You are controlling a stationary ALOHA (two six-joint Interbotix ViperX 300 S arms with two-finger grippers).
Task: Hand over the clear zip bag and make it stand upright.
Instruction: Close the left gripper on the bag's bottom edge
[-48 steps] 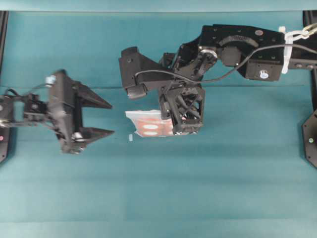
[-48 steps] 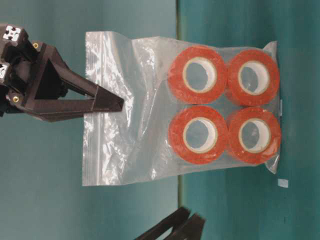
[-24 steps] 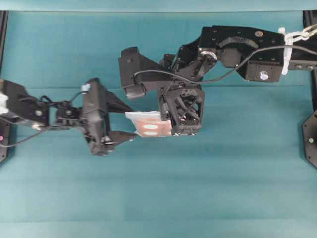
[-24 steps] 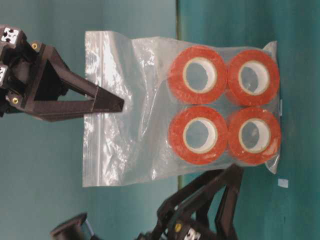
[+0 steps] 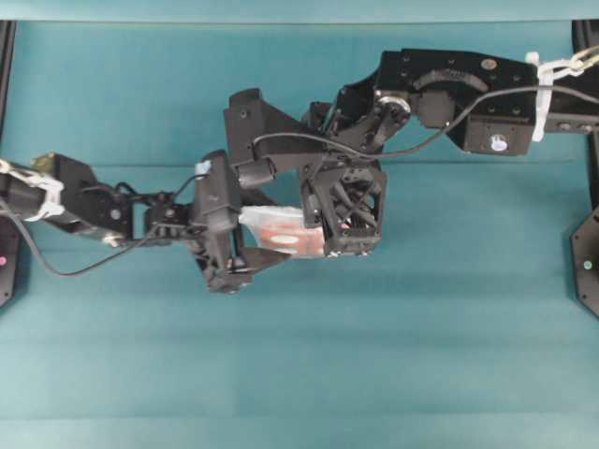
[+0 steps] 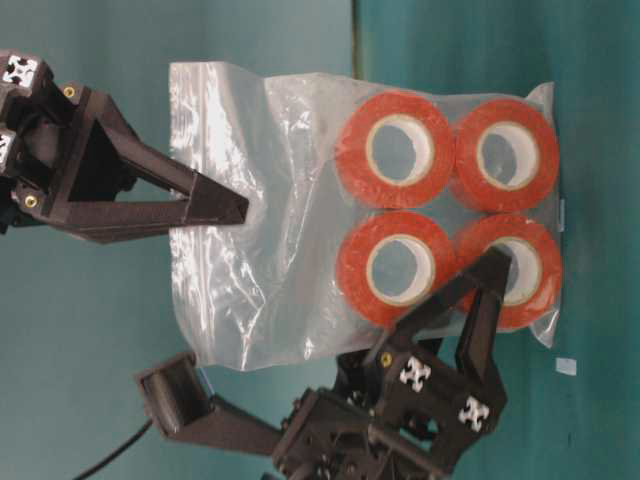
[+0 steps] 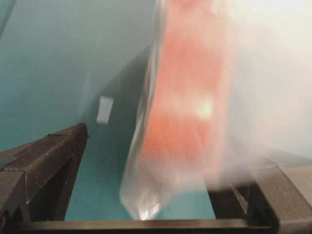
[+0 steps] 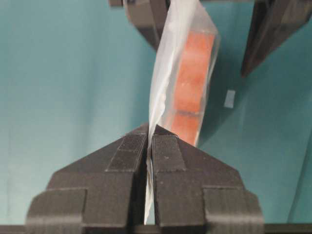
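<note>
The left gripper should next take the clear zip bag [image 7: 185,107] over from the right gripper, so it should grab the bag by its roll end [image 7: 173,146].
The clear zip bag [image 6: 280,230] hangs upright with four orange rolls [image 6: 450,210] at its lower end, near the teal table. My right gripper [image 6: 240,210] is shut on the bag's zip edge from above; the wrist view shows the film pinched between the pads [image 8: 149,134]. My left gripper [image 5: 257,234] is open and straddles the bag's lower end, one finger [image 6: 478,300] in front of a roll. In the left wrist view the bag [image 7: 185,107] sits between the spread fingers, and touch cannot be told.
A small white scrap [image 6: 566,366] lies on the teal table [image 5: 421,355] near the bag's foot, and shows in the left wrist view [image 7: 104,109]. The right arm's body [image 5: 449,94] reaches in from the far right above the bag.
My left gripper has moved right from the table's left side up to the bag and now straddles its lower end. The right gripper and bag have held still.
</note>
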